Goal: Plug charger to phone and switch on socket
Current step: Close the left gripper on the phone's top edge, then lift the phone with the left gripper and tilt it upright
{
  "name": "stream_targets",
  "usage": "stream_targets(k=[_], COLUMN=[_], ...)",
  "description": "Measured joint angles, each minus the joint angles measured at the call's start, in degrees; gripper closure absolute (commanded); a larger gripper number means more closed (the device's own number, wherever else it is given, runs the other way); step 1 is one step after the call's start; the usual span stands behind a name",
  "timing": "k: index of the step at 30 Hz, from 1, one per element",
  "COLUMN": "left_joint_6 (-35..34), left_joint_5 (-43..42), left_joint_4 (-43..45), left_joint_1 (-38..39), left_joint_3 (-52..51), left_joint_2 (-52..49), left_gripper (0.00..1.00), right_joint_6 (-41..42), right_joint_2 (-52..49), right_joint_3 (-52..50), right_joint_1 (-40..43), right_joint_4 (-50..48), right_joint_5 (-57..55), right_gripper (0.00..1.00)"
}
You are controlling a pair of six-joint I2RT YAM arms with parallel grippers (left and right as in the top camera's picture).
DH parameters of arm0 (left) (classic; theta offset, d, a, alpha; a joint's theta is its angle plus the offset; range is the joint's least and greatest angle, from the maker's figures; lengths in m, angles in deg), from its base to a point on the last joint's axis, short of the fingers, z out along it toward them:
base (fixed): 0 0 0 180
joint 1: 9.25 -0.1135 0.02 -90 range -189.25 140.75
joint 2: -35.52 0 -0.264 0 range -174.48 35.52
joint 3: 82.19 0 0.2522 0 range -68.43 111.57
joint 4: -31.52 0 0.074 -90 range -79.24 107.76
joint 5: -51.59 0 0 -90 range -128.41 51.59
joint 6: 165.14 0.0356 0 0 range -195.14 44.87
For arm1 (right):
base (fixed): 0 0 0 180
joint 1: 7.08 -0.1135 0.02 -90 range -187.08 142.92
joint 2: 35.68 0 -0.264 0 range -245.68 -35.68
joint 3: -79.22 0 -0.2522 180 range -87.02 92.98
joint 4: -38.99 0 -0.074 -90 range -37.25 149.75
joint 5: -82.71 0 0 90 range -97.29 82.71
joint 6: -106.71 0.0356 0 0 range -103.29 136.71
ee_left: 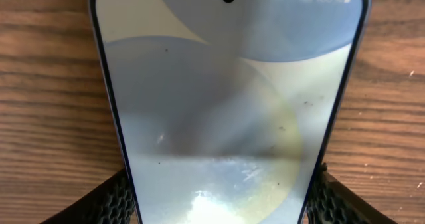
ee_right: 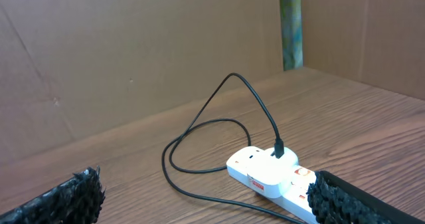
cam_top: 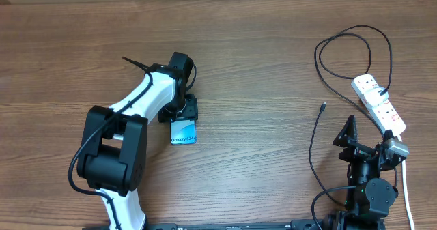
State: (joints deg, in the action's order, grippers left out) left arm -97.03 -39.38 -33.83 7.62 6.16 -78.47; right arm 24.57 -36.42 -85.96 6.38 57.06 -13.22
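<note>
My left gripper's black fingers are closed against both long edges of the phone. The phone (cam_top: 184, 132) (ee_left: 226, 104) would come up off the table if I lifted the gripper now.
The phone (cam_top: 184, 132) lies flat on the wooden table, its light blue screen up and a white strip reading "Galaxy S24+" at its near end. My left gripper (cam_top: 182, 119) is shut on the phone (ee_left: 226, 104), with a black finger (ee_left: 113, 201) against each long edge. The white socket (cam_top: 379, 104) lies at the right. A white adapter (ee_right: 269, 163) sits in its far end, with the charger (cam_top: 341, 59) running from it in loops. The charger's connector tip (cam_top: 323, 107) lies free on the table. Near the front right, my right gripper (cam_top: 369, 150) is open, just short of the socket (ee_right: 292, 184).
The socket's thick white cord (cam_top: 407, 189) runs toward the front edge past my right arm. Brown cardboard walls (ee_right: 133, 51) enclose the back and sides of the table. Bare wood (cam_top: 259, 121) lies between the phone and the charger tip.
</note>
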Motion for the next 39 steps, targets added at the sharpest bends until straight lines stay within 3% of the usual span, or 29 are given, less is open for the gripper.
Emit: stream_targets(k=[20,39], left_joint_6=[0.0,2.6], left_joint_5=[-6.6,-34.0], left_joint_4=[-16.0,-28.5], left_joint_1=[0.0,-0.1], left_joint_3=[12.7,21.3], left_joint_2=[-2.4,-2.4], left_gripper=[0.55,0.56], right_joint_6=[0.0,0.0], right_joint_2=[0.0,0.0], right_joint_3=[0.0,0.0], right_joint_1=[0.0,0.0], right_joint_4=[0.0,0.0], right_joint_5=[0.0,0.0], right_gripper=[0.0,0.0])
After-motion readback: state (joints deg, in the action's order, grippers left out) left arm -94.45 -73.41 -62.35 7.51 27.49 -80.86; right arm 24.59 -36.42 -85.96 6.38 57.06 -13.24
